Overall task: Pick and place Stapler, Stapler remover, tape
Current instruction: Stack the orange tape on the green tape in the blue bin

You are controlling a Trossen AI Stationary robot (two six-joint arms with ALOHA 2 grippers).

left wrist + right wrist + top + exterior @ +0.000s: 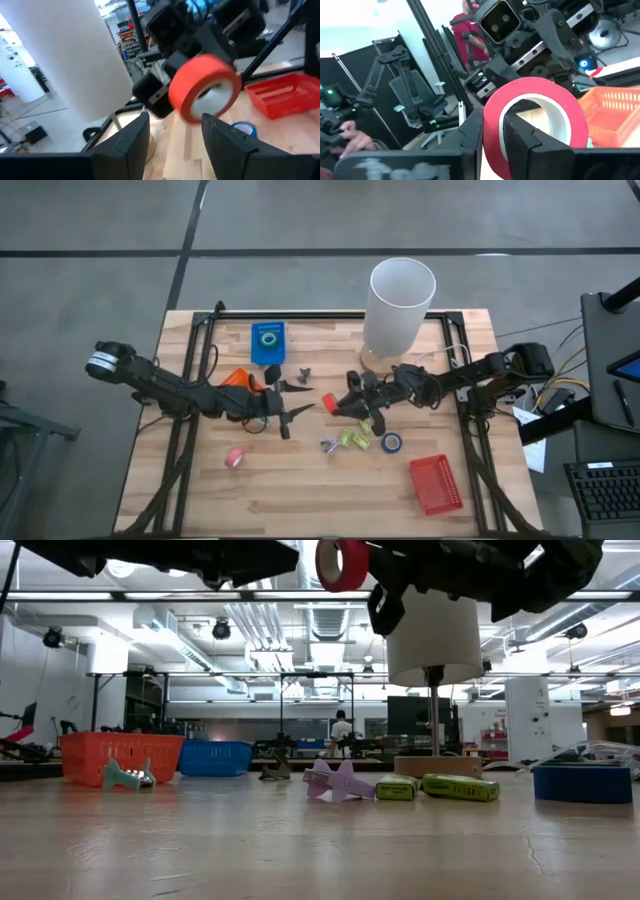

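My left gripper grabs the red tape roll by its ring side (329, 403) next, to put the roll in the blue basket (268, 343).
A red tape roll (327, 400) is up in the air over the table's middle, held by my right gripper (337, 402), which reaches in from the right. It is shown high in the low view as the red tape roll (342, 562). My left gripper (300, 408) is open and faces the roll from the left, with its fingers (135, 137) spread just below and before the red tape roll (202, 92). A blue tape roll (391, 442) and a pink tape roll (234, 457) lie flat on the table. Two yellow-green small boxes (352, 438) and a purple staple remover (328, 445) lie near the blue roll. My right gripper is shut on the wall of the red tape ring (492, 117), with one finger (520, 135) inside the hole and the other (470, 135) outside. It comes level from the table's right. The roll is lifted clear and stands on edge. My left gripper: whether its fingertips touch the roll, I cannot tell.
A tall white cylinder (400, 305) stands at the far edge behind my right arm. A blue basket (268, 342) sits far left, an orange basket (238, 378) under my left arm, and a red basket (436, 483) near right. A dark staple remover (303, 370) lies mid-table.
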